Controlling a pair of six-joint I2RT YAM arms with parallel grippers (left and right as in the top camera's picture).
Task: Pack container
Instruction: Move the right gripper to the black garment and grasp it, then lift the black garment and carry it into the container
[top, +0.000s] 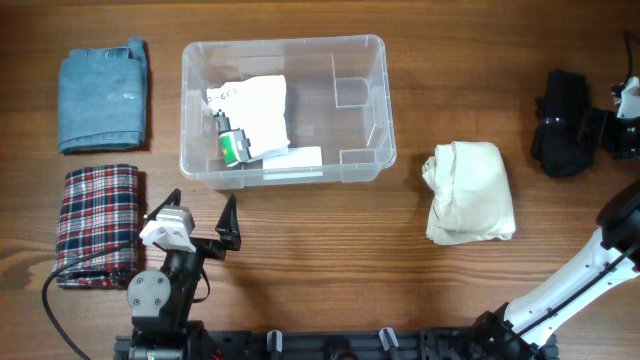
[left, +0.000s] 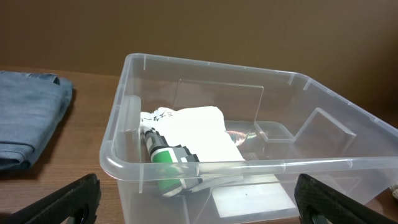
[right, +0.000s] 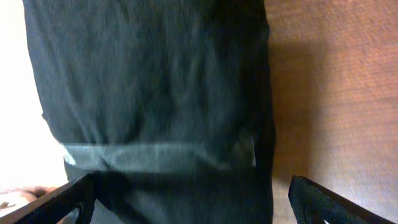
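Note:
The black garment should next be grabbed by its middle (top: 577, 128) near the pale band with my right gripper, so that it stays folded on the way to the container (top: 386, 100).
The clear plastic container (top: 386, 100) stands at the table's middle back, its white label (top: 292, 158) on the near long side. Inside lie a white folded item (top: 262, 115) and a green and black object (top: 232, 143). My left gripper (top: 200, 218) is open and empty, just in front of the container's near left corner; the left wrist view shows the container (left: 205, 167) between its fingers (left: 199, 210). My right gripper (top: 588, 127) is open at the far right, over a black folded garment (top: 556, 120). That garment (right: 155, 93) fills the right wrist view between the spread fingers (right: 199, 208).
Folded blue jeans (top: 103, 95) lie at the back left. A red plaid cloth (top: 97, 225) lies at the front left beside the left arm. A cream folded cloth (top: 470, 190) lies right of the container.

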